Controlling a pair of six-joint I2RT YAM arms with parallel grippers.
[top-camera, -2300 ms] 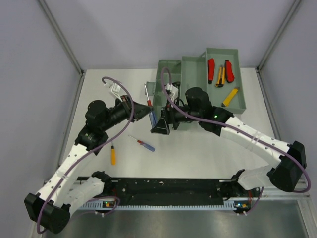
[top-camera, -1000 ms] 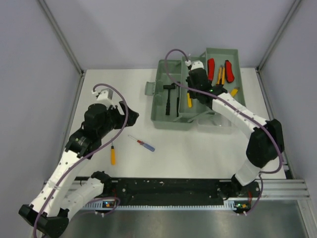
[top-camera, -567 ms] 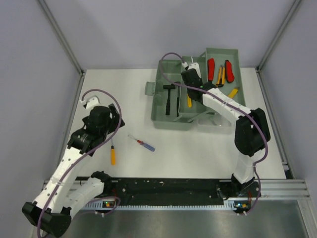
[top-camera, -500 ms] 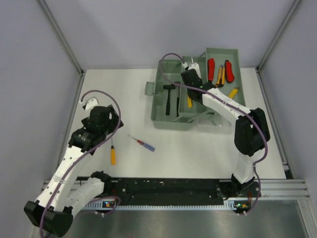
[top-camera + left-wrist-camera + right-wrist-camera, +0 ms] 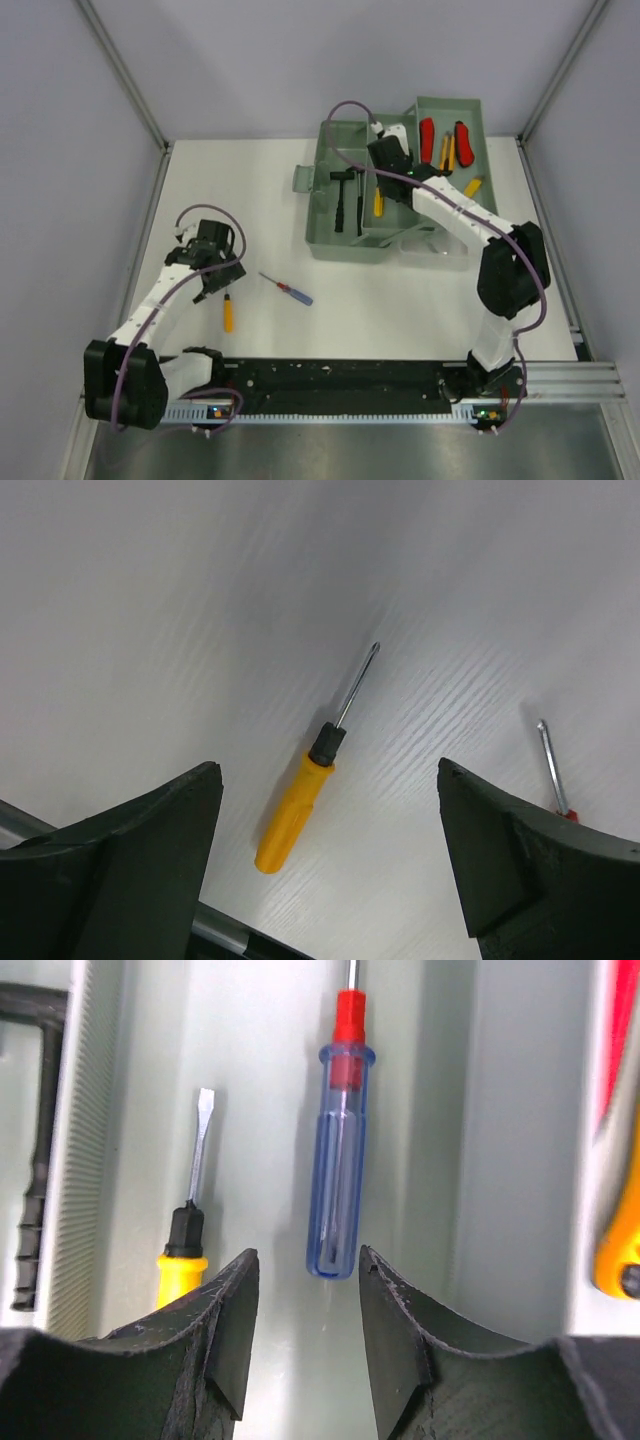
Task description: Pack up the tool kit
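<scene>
My left gripper grabs the yellow screwdriver by its black collar (image 5: 227,297) (image 5: 327,744) next, since that leaves the handle free for my right gripper to grab.
The grey-green tool kit (image 5: 320,225) stands open at the back right, with the hammer (image 5: 345,196), a yellow screwdriver (image 5: 379,204), and red (image 5: 427,140) and yellow knives (image 5: 468,188) in it. My right gripper (image 5: 383,172) hangs over its middle tray, open. In the right wrist view a blue screwdriver (image 5: 338,1200) lies on the tray floor just beyond the gripper (image 5: 308,1253), free of the jaws, beside the yellow one (image 5: 185,1245). My left gripper (image 5: 212,280) is open above a yellow screwdriver (image 5: 298,808) on the table, apart from it.
A red-and-blue screwdriver (image 5: 291,291) lies on the white table right of the yellow screwdriver (image 5: 228,314); its shaft (image 5: 552,772) shows in the left wrist view. The black rail (image 5: 330,385) runs along the near edge.
My right jaws have parted, leaving the blue screwdriver in the tray. My left arm has swung back and down to the near left, over the yellow screwdriver.
</scene>
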